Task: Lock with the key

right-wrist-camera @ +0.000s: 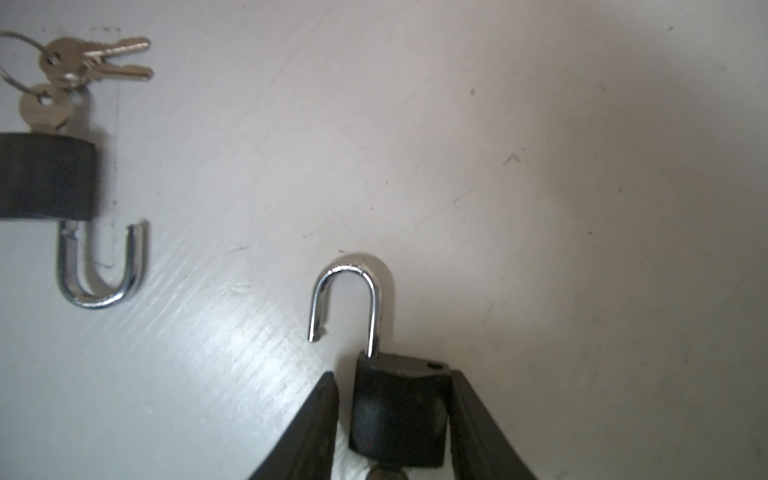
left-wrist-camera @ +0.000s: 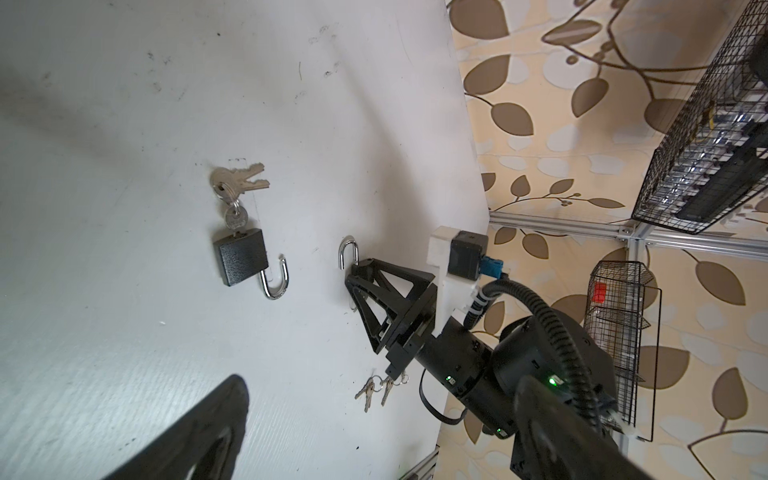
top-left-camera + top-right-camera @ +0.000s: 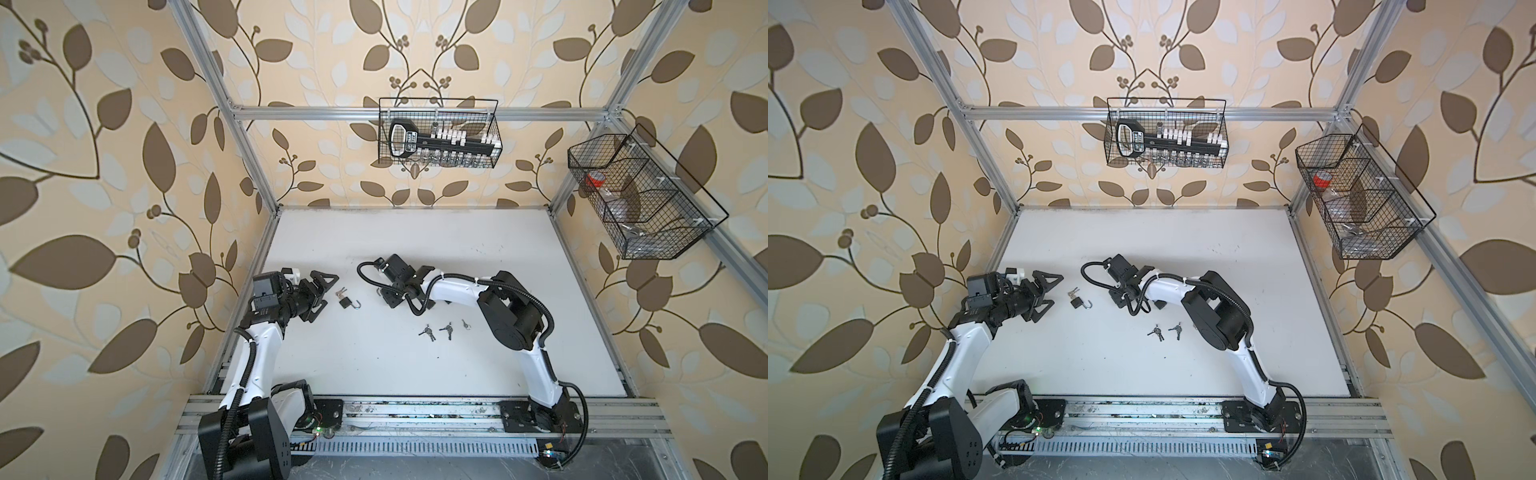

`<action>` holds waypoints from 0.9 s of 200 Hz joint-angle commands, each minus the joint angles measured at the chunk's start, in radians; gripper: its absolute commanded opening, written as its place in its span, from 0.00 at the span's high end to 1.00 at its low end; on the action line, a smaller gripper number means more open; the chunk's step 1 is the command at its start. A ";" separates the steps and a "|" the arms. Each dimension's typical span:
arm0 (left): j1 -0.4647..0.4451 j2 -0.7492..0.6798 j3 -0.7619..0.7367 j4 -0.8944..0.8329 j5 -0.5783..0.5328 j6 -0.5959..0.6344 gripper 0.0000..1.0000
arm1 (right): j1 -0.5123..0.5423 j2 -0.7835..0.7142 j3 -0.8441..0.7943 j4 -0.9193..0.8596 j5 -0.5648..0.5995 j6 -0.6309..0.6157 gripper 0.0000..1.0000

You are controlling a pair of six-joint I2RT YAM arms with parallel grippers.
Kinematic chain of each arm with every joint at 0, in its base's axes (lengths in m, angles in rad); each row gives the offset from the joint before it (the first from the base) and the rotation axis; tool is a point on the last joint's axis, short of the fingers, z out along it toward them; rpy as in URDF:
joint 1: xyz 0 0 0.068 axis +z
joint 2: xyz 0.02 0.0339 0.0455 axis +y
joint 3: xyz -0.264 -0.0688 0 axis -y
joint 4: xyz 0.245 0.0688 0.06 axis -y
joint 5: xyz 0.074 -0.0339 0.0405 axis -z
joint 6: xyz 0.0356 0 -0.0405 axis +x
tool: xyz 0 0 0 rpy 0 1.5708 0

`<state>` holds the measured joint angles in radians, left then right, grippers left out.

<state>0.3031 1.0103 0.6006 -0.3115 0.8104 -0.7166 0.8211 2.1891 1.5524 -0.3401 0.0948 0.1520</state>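
The second black padlock needs to be locked, so the robot's left gripper next needs to grab its open shackle, which leaves the padlock's body and keyhole free.
A black padlock (image 3: 345,303) (image 2: 241,257) lies on the white table with its shackle swung open and a key in its keyhole. Two more keys (image 3: 341,292) (image 2: 235,187) hang from that key's ring. My left gripper (image 3: 330,291) (image 3: 1057,290) stands wide open just left of it, holding nothing. A second black padlock (image 1: 399,411), shackle (image 2: 348,253) also open, sits between the fingers of my right gripper (image 1: 392,376) (image 3: 388,297). One finger touches its body. A thin gap shows at the other finger (image 1: 328,399).
Loose key bunches (image 3: 428,332) (image 3: 448,330) and a single key (image 3: 465,324) lie on the table nearer the front, by the right arm. A wire basket (image 3: 438,133) hangs on the back rail and another basket (image 3: 640,195) on the right frame.
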 commanded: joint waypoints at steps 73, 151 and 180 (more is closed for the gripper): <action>0.010 -0.042 0.136 -0.052 0.007 0.077 0.01 | -0.020 -0.160 -0.041 -0.031 -0.128 -0.029 0.78; -0.301 -0.097 0.237 0.070 -0.033 0.109 0.10 | -0.103 -0.614 -0.365 0.171 -0.321 -0.041 0.84; -0.465 -0.057 0.249 0.247 0.012 0.058 0.20 | -0.103 -0.757 -0.442 0.184 -0.346 -0.077 0.86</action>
<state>-0.0757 0.9344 0.8074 -0.2440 0.7879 -0.6384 0.7124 1.5169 1.1622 -0.1909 -0.2001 0.1177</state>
